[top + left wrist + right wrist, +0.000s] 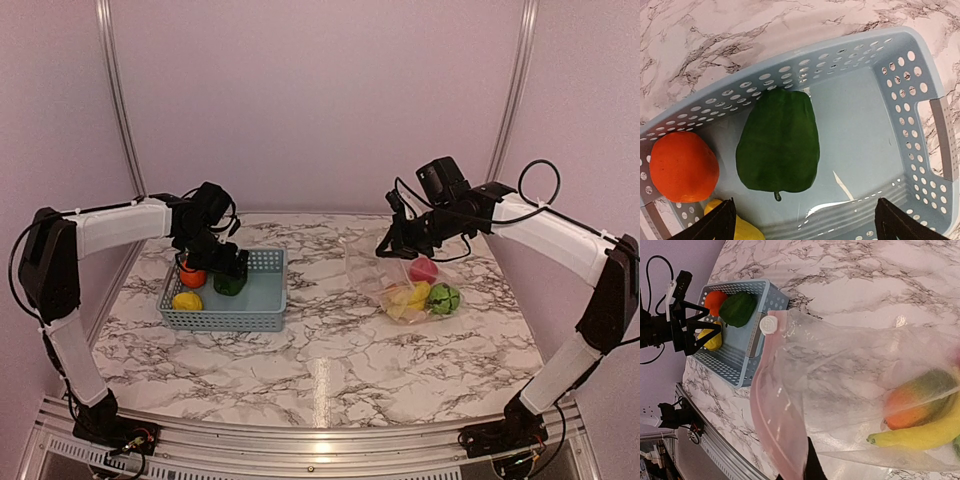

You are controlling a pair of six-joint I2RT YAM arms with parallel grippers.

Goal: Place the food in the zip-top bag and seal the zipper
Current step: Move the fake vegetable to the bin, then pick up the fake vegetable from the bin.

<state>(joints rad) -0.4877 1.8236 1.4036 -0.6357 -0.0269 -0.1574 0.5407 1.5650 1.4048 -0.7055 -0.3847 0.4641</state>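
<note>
The left gripper grabs the green pepper (779, 142) across its wide stem end (777, 169) next, and the pepper's narrower end stays free to enter the zip-top bag's opening.
The zip-top bag (405, 285) lies at the right, its mouth lifted. My right gripper (396, 240) is shut on the pinkish zipper strip (774, 410), with one dark finger (813, 466) showing behind it. Inside the bag are a red apple (423, 268), a banana (920, 434), a mango (912, 399) and a green melon (443, 298). My left gripper (802, 227) is open and empty, low over the basket (920, 55). A green pepper (779, 142), an orange (682, 166) and a lemon (742, 229) lie in the basket.
The grey-blue perforated basket (262, 300) stands on the left of the marble table. A white slider (769, 323) sits at one end of the zipper. A metal rail (320, 440) runs along the near table edge. Pink walls close the back and sides.
</note>
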